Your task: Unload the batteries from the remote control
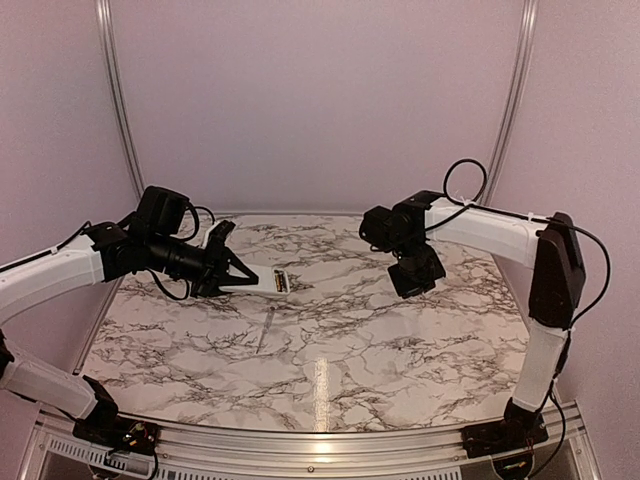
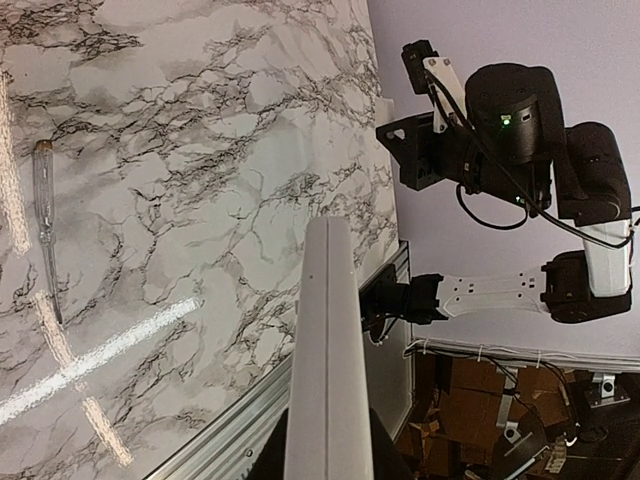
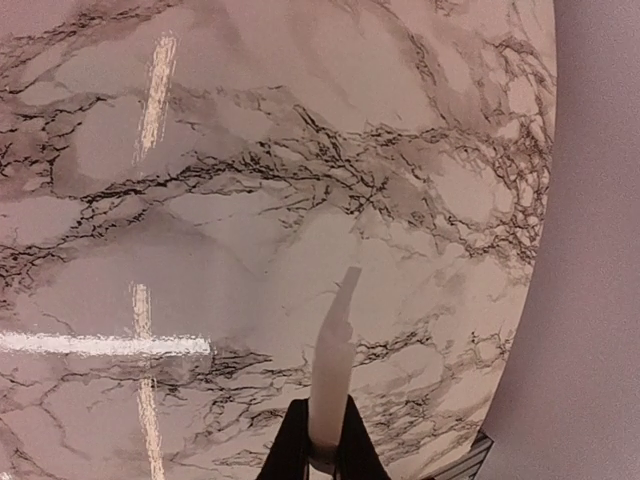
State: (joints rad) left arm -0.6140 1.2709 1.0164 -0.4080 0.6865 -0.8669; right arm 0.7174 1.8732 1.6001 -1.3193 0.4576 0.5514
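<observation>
My right gripper should keep holding the piece: the small flat white piece [image 3: 335, 365] hangs edge-on above the marble table and would drop if I opened now. I should lower it about 7 cm and move it about 4 cm to the right first, then let go.
My left gripper [image 1: 243, 279] is shut on the remote control [image 1: 275, 284], a slim white bar held above the table with its free end pointing right. A dark and gold battery recess [image 1: 281, 283] shows on its upper face; I cannot make out separate batteries there. In the left wrist view the remote [image 2: 325, 350] runs up from the fingers with its narrow side edge showing. My right gripper [image 1: 418, 275] hovers to the right of the remote, apart from it. It is shut on a small flat white piece [image 3: 335, 365], seen edge-on.
A thin screwdriver with a clear handle lies on the marble tabletop [image 1: 380, 350] below the remote, and shows in the left wrist view [image 2: 45, 230]. A metal rail [image 1: 320, 455] runs along the near table edge. Pale walls close the back and sides.
</observation>
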